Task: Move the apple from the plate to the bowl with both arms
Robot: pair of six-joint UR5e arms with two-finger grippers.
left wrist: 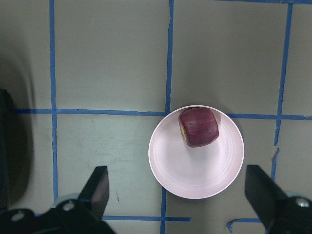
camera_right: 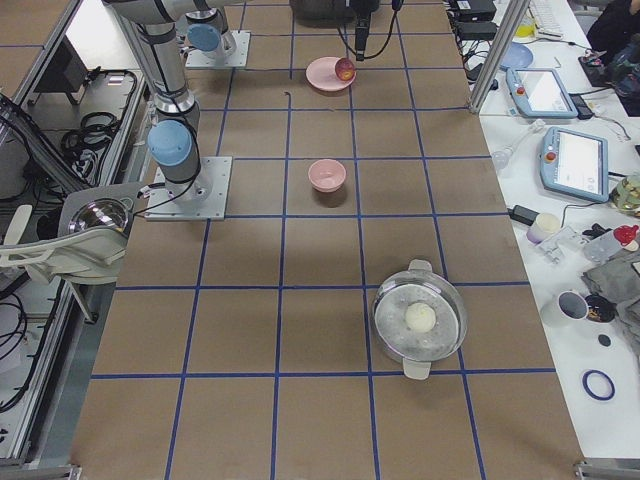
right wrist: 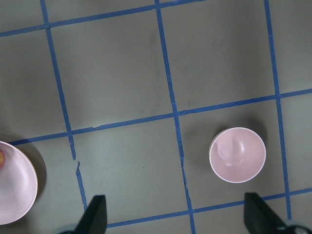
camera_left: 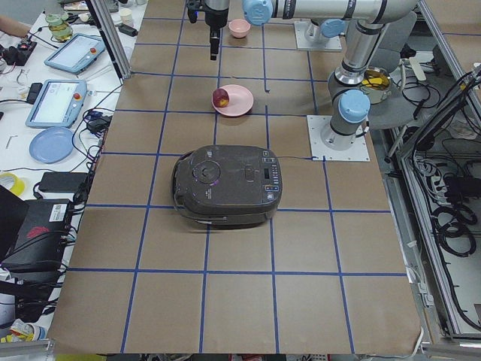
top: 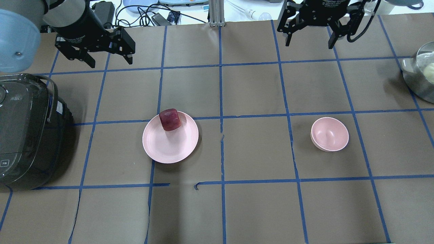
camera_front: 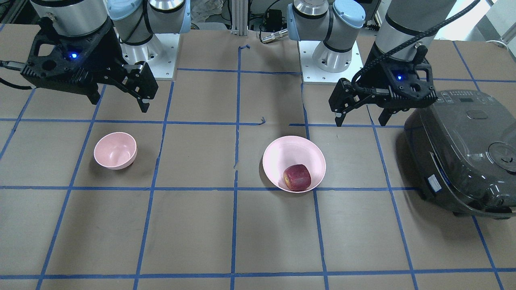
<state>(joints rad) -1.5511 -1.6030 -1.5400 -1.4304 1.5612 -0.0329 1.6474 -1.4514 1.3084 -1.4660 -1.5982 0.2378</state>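
My right gripper is to grab the small bowl by its rim (camera_front: 95, 150) next, to bring the bowl closer for the apple's (camera_front: 297, 177) transfer.
The dark red apple (camera_front: 297, 177) (top: 170, 119) (left wrist: 198, 126) lies on the far rim side of the wide pink plate (camera_front: 282, 149) (top: 169, 149) (left wrist: 195, 175). The small deep pink bowl (camera_front: 115, 150) (top: 330, 134) (right wrist: 237, 155) stands empty two grid squares away. My left gripper (camera_front: 360, 121) (top: 110, 62) (left wrist: 178, 190) is open and empty, hovering high, off to the side of the plate. My right gripper (camera_front: 121, 104) (top: 309, 43) (right wrist: 175, 212) is open and empty, high near the bowl. The plate's edge (right wrist: 17, 195) shows in the right wrist view.
A dark rice cooker (camera_front: 463, 153) (top: 23, 128) sits on the left arm's side, close to the plate. A lidded metal pot (top: 420, 74) (camera_right: 420, 318) stands beyond the bowl on the right arm's side. Blue tape lines grid the brown table.
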